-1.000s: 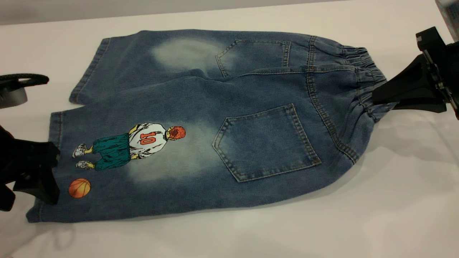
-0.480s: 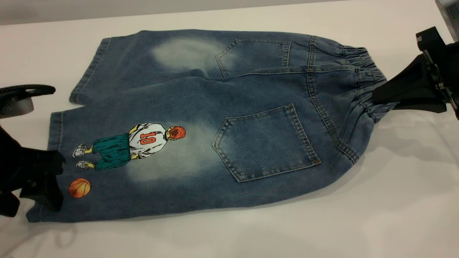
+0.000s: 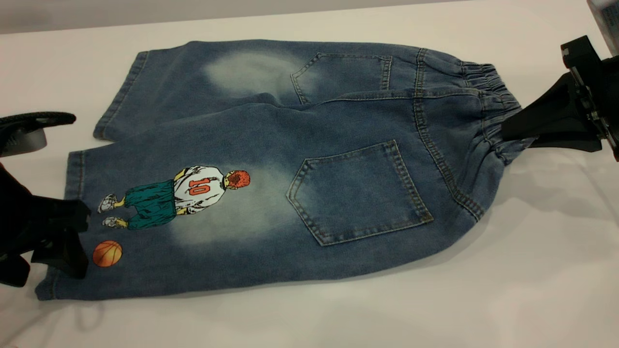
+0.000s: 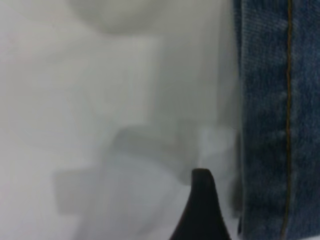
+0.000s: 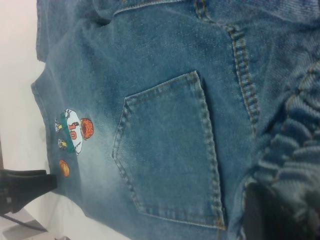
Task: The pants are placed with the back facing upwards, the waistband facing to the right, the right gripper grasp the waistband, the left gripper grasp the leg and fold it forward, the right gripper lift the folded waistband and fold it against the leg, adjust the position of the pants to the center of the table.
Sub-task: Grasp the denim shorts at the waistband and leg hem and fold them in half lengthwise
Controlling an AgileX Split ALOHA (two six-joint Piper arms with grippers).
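The printed leg needs to be folded forward, so my left gripper will next take hold of the pants [image 3: 300, 159] by the stitched hem near the orange ball [image 3: 107, 253].
Blue denim pants [image 3: 300, 159] lie back up on the white table [image 3: 483, 299], waistband [image 3: 488, 92] to the right. My right gripper [image 3: 512, 131] is shut on the gathered waistband and holds that end slightly raised; in the right wrist view the ruched band [image 5: 295, 135] bunches over a dark finger [image 5: 257, 217]. The printed leg [image 3: 193, 227] points left, with the player [image 5: 75, 132] and orange ball [image 3: 107, 253] near its hem. My left gripper [image 3: 77, 237] stands open at that hem. The left wrist view shows one fingertip [image 4: 202, 205] on the table beside the stitched hem [image 4: 270, 125].
The plain leg [image 3: 203, 82] with a pale faded patch lies behind the printed one. A black cable loop [image 3: 34, 118] of the left arm hangs at the left edge. A dark object [image 3: 604, 14] sits at the top right corner. Bare table runs along the front.
My left gripper has crept right, closer onto the hem of the printed leg. The right gripper and the pants have not moved.
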